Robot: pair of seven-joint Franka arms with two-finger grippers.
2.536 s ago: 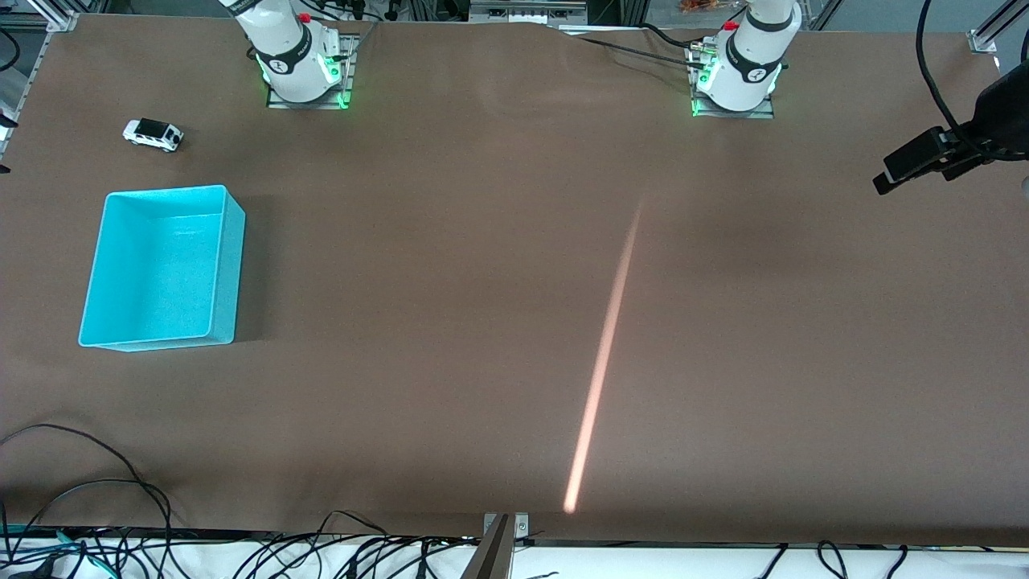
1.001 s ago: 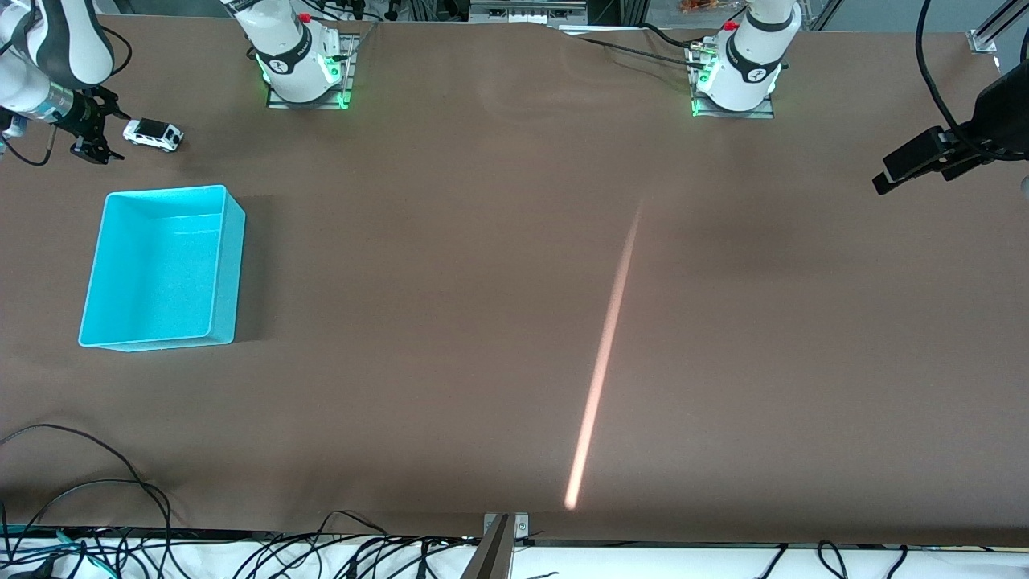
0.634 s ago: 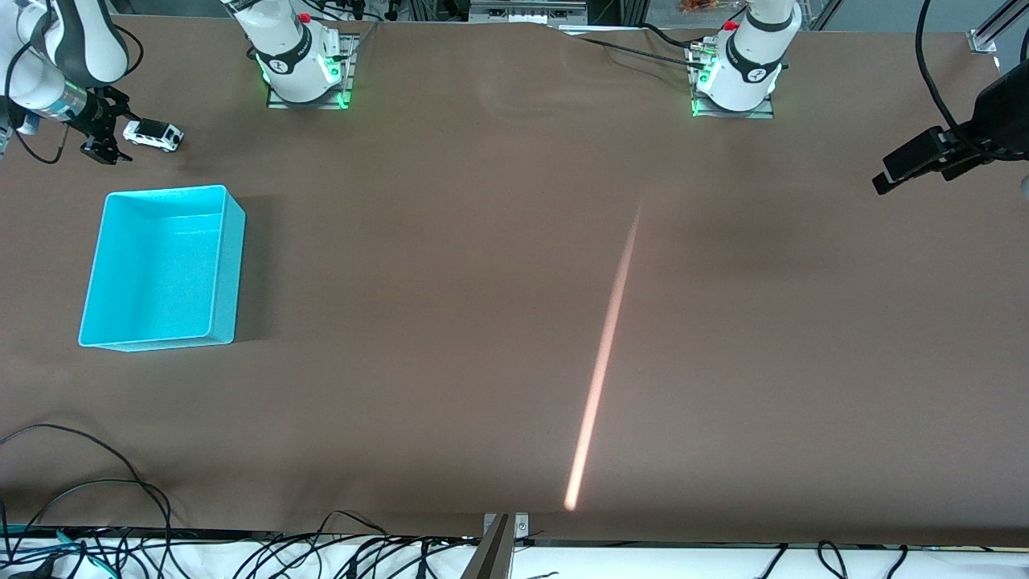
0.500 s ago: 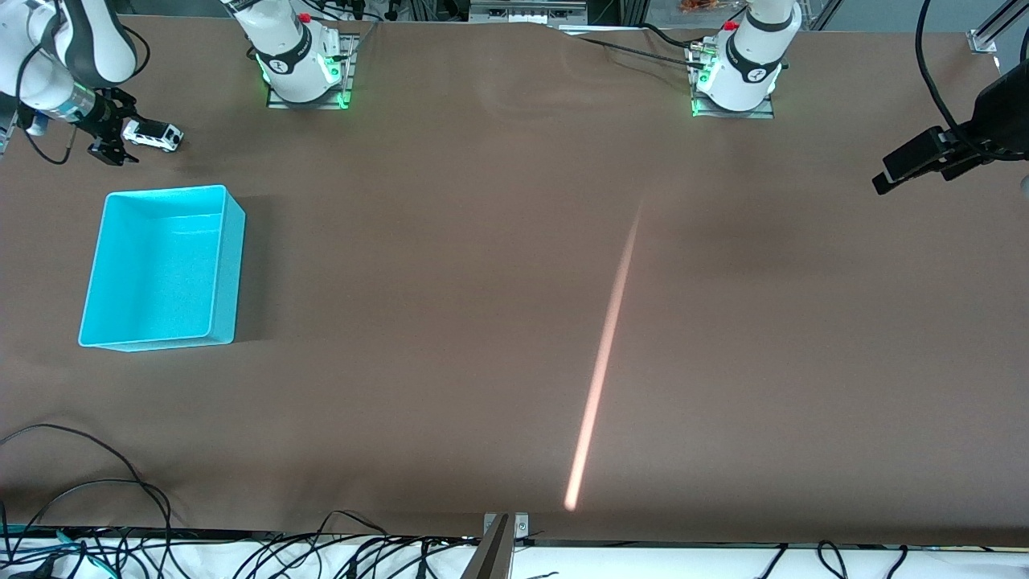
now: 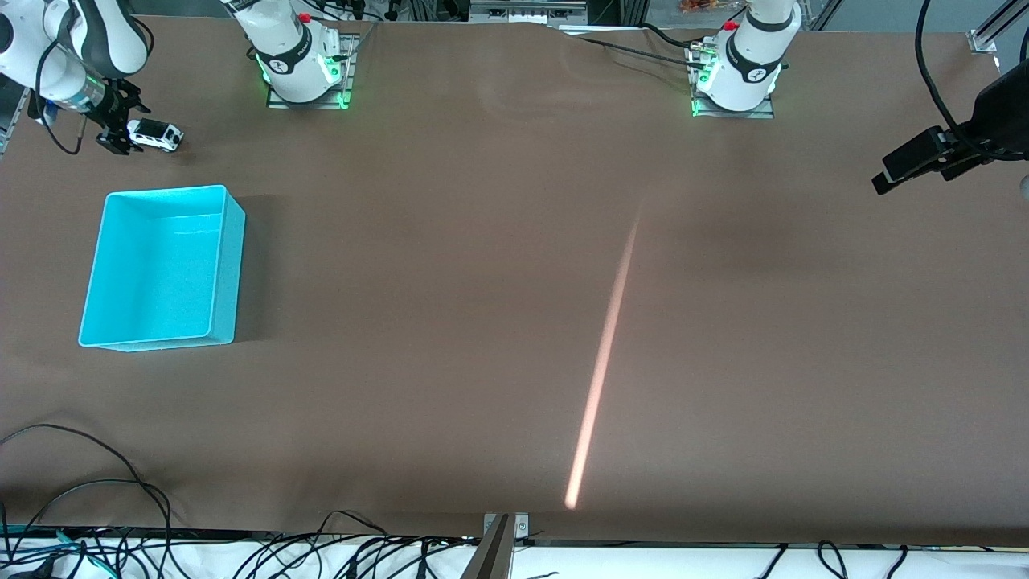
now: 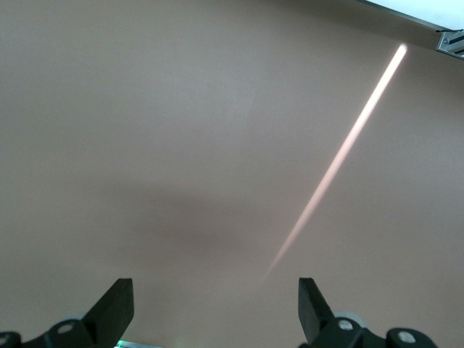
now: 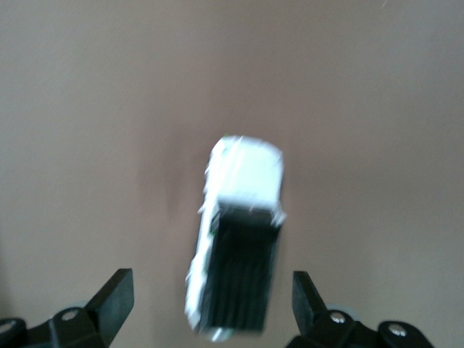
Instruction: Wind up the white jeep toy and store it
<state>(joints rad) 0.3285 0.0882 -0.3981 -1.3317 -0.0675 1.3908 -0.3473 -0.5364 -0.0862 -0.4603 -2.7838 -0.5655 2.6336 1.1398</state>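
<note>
The right gripper's fingers are still above the jeep's rear (image 7: 230,315), so the right gripper needs to lower about 4 cm before it closes on the jeep.
The white jeep toy (image 5: 155,135), with its black roof, stands on the brown table near the right arm's end, close to the robots' side. My right gripper (image 5: 119,137) is low at the jeep's outer end and open. In the right wrist view the jeep (image 7: 239,217) lies lengthwise between the two fingertips (image 7: 119,290), with a gap on each side, and the right gripper (image 7: 212,293) does not touch it. My left gripper (image 5: 891,173) waits open above the left arm's end of the table; the left wrist view shows the left gripper (image 6: 215,297) over bare table.
A cyan bin (image 5: 165,192) stands open and empty, nearer to the front camera than the jeep. A streak of orange light (image 5: 603,354) crosses the table's middle. Loose cables (image 5: 96,482) lie along the front edge.
The right arm has come into view and moved its gripper along the table to the jeep's end, fingers spreading slightly. The jeep and the left arm have not moved.
</note>
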